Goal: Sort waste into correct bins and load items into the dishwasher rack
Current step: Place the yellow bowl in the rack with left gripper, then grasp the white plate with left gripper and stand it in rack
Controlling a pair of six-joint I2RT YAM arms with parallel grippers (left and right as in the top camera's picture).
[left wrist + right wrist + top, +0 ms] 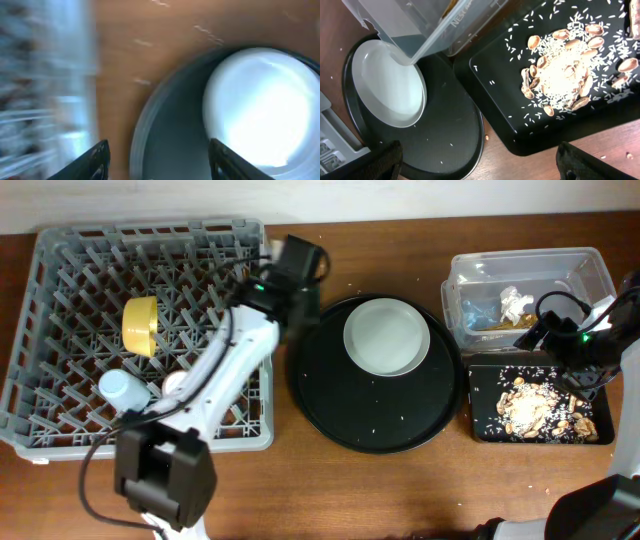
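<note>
The left gripper grabs the pale grey-green plate point(387, 335) by its rim on the side facing the dishwasher rack next. The plate's opposite rim stays free to load upright.
The grey dishwasher rack point(70, 255) holds the yellow bowl point(140, 324), the light-blue cup point(122, 389) and the pink cup point(175, 383). The pale grey-green plate point(387, 335) lies on the large round black tray point(340, 410); it also shows in the left wrist view point(262, 100) and the right wrist view point(390, 85). My left gripper point(157, 162) is open and empty over the tray's left rim. The clear tub point(585, 265) holds tissue point(515, 302) and a wrapper point(495, 325). The small black tray point(500, 70) holds food scraps point(565, 70) and rice. My right gripper point(480, 165) is open and empty.
Rice crumbs are scattered on the round black tray point(450, 145) and on the wooden table point(400, 490). A small crumb lies on the table point(485, 136) between the two black trays. The chopsticks are not in view.
</note>
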